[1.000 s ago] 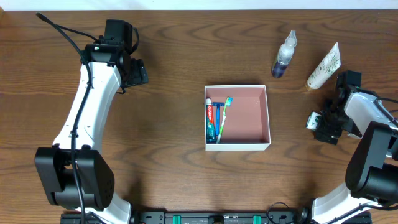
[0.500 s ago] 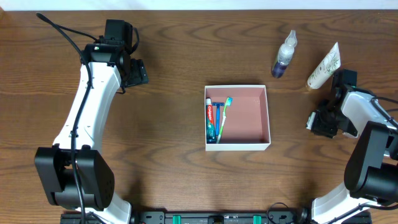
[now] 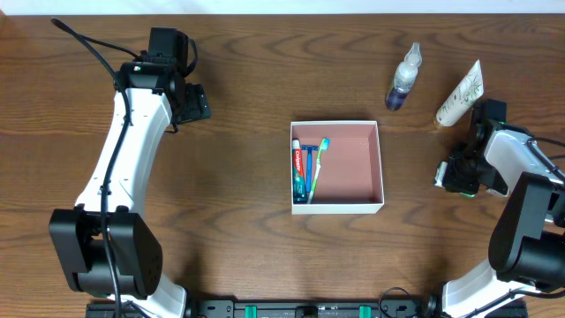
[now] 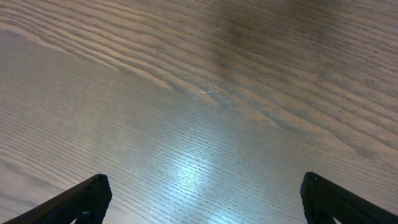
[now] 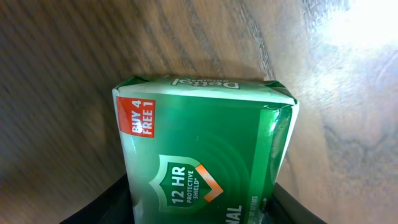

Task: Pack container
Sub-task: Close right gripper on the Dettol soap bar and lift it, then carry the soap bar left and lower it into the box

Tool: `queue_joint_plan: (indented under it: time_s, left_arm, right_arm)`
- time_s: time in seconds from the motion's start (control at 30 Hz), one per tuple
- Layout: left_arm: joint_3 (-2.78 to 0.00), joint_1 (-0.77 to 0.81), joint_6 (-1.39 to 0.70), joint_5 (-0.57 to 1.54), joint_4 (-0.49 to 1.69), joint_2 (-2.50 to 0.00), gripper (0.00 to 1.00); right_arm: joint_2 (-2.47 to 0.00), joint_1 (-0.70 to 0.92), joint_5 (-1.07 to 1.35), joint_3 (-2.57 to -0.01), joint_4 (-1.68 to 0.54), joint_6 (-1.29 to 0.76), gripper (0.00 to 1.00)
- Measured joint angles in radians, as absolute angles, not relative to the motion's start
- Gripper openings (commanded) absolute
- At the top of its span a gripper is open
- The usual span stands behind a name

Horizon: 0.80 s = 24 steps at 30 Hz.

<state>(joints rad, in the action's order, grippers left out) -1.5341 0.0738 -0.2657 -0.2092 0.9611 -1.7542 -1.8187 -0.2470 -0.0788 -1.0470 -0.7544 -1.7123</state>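
The green-and-white soap packet (image 3: 440, 175) (image 5: 205, 149) would come up off the table if I lifted my right gripper now, because its fingers press on both sides of the packet.
The container (image 3: 335, 124), a shallow white-walled box with a pinkish-brown inside, sits mid-table. A toothpaste tube (image 3: 298, 170) and a toothbrush (image 3: 316, 172) lie along its left wall. To its right, my right gripper (image 3: 452, 177) is low on the table, shut on a green-and-white soap packet (image 3: 440, 175). In the right wrist view the packet (image 5: 205, 149) fills the space between my fingers (image 5: 106, 208), which press on both of its sides. My left gripper (image 3: 196, 102) hangs open at the far left over bare wood, its fingertips (image 4: 87, 199) wide apart.
A small spray bottle (image 3: 403, 79) and a cream tube (image 3: 461, 94) lie at the back right, just beyond the right arm. The right half of the container's floor is bare.
My right gripper's jaws have come together onto the soap packet, and the gripper has shifted slightly. The left arm has not moved.
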Motion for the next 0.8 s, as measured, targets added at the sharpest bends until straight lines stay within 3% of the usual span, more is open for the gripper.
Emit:
queue_joint_plan:
  time_s: [0.2, 0.5, 0.8]
  left_arm:
    - [-1.534, 0.074, -0.266, -0.209, 0.961, -1.754, 0.98]
    - [-1.534, 0.074, -0.266, -0.209, 0.961, -1.754, 0.98]
    - [-1.534, 0.074, -0.266, -0.209, 0.961, -1.754, 0.98]
  right_arm:
    - [-1.816, -0.247, -0.079, -1.048, -0.822, -1.623, 0.15]
    - [-1.772, -0.247, -0.067, -1.044, -0.868, -1.446, 0.15]
    - [-1.517, -0.234, 0.06, -1.043, -0.928, -1.143, 0.15]
